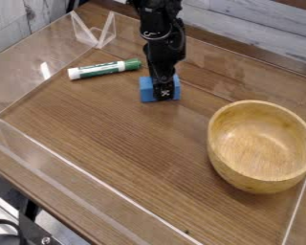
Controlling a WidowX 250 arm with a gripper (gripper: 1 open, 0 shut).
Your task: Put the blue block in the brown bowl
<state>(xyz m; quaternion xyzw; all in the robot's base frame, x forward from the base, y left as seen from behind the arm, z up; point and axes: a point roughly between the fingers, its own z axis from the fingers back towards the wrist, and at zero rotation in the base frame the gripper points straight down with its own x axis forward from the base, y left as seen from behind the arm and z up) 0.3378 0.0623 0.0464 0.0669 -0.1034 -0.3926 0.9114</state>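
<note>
Next, my gripper takes hold of the blue block by its upper part [150, 83].
The small blue block [157, 93] lies on the wooden table near the back centre. My black gripper [160, 85] hangs straight down over it, fingers lowered around the block's top, and it stands open. The block's upper part is partly hidden behind the fingers. The large light-brown wooden bowl [260, 145] sits at the right, well apart from the block, with nothing inside it.
A white marker with a green cap [103, 69] lies left of the block. Clear plastic walls [41, 153] border the table's left and front sides, and a clear stand [89, 32] sits at the back left.
</note>
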